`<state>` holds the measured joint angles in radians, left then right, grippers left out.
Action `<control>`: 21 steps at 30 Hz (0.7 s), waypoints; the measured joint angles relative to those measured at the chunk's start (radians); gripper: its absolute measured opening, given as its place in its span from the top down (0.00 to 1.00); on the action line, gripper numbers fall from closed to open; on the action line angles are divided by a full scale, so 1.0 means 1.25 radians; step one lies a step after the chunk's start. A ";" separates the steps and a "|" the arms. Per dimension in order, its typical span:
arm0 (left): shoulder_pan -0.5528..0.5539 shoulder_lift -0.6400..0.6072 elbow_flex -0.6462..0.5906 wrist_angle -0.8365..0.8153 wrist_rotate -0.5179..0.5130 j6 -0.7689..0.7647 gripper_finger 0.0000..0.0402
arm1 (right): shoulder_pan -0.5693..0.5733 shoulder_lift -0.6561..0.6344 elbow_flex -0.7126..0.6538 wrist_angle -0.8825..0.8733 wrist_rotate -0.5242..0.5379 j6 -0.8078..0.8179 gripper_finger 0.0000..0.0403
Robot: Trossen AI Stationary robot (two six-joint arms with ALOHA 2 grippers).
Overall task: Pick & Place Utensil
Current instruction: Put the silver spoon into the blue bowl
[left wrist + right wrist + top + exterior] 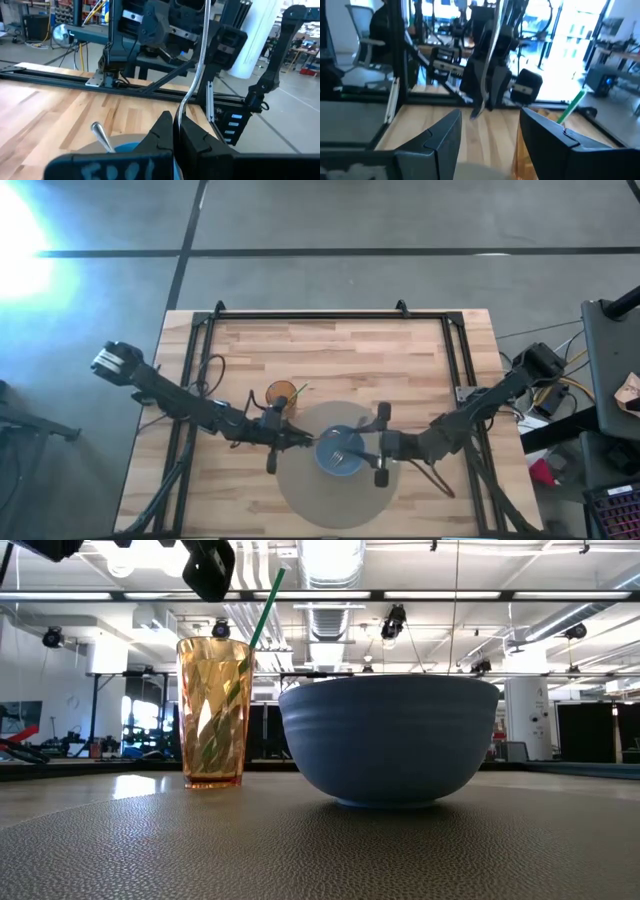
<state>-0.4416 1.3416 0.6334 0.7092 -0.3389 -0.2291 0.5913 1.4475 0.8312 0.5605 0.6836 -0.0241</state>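
My right gripper takes hold of the metal utensil by its handle [339, 433] next, to set it in the blue bowl [340, 457].
A blue bowl [340, 457] [390, 740] sits on a round grey mat [330, 500]. An orange cup [281, 393] [212, 710] with a green straw [264, 610] stands just beyond the mat, to the bowl's far left. My left gripper [305, 442] [176, 122] hovers at the bowl's left rim, shut on a thin metal utensil [197, 65] [487, 70]. A second metal handle [101, 134] leans out of the bowl. My right gripper [382, 445] [487, 125] is open at the bowl's right rim and touches nothing. My left gripper pinches the utensil's thin shaft [176, 114] between its two fingers. It comes from the table's left. The utensil runs on past the fingertips over the bowl, curving away from them. It is lifted clear, and its free end [476, 109] hangs in the air.
The mat lies on a wooden table [330, 345] framed by black rails [330, 317]. The far half of the table shows bare wood. Cables and equipment [560, 395] sit off the right edge.
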 joint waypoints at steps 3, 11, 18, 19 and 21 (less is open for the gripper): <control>0.000 0.021 0.000 0.023 -0.001 0.004 0.99 | -0.010 0.035 -0.003 0.080 0.000 -0.042 0.51; 0.000 0.064 0.000 0.080 -0.002 0.020 0.99 | -0.024 0.140 0.063 0.146 0.000 -0.117 0.51; 0.000 0.075 0.000 0.084 -0.002 0.031 0.99 | -0.023 0.201 0.154 0.147 0.065 -0.153 0.53; 0.000 0.074 0.000 0.086 -0.002 0.034 0.99 | -0.023 0.205 0.162 0.146 0.068 -0.156 0.54; 0.000 0.074 0.000 0.087 -0.002 0.035 0.99 | -0.024 0.211 0.178 0.142 0.069 -0.155 0.56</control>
<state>-0.4416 1.4345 0.6334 0.8182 -0.3420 -0.1848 0.5617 1.7107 1.0536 0.7376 0.7696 -0.2180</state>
